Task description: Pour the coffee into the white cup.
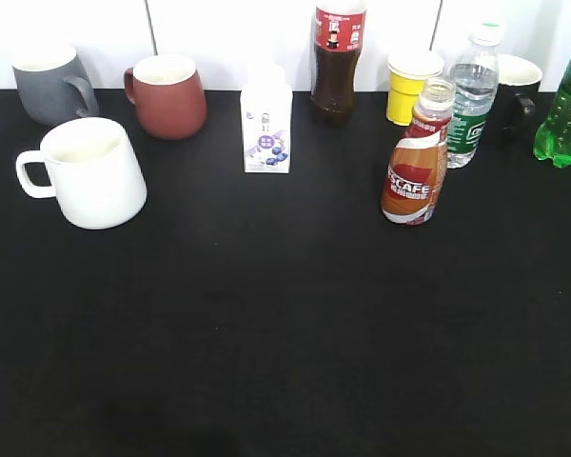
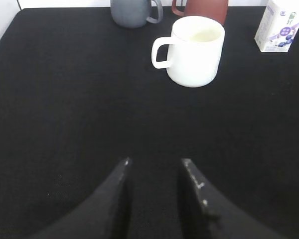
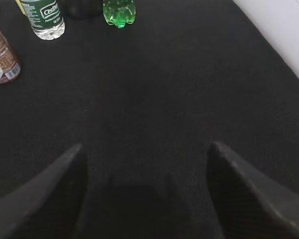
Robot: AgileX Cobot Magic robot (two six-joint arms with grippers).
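Observation:
The white cup's opening should stay free for the coffee. My left gripper will therefore grab the white cup by its handle next.
The coffee bottle with its orange-brown NESCAFE wrap stands upright and uncapped at the right middle of the black table; its lower part shows at the left edge of the right wrist view. The white cup stands at the left, handle to the left, and shows in the left wrist view. My left gripper is open and empty, well short of the cup. My right gripper is wide open and empty over bare table, away from the bottle. Neither gripper shows in the exterior view.
Along the back stand a grey mug, a red-brown mug, a small milk carton, a dark soda bottle, a yellow paper cup, a water bottle, a black mug and a green bottle.

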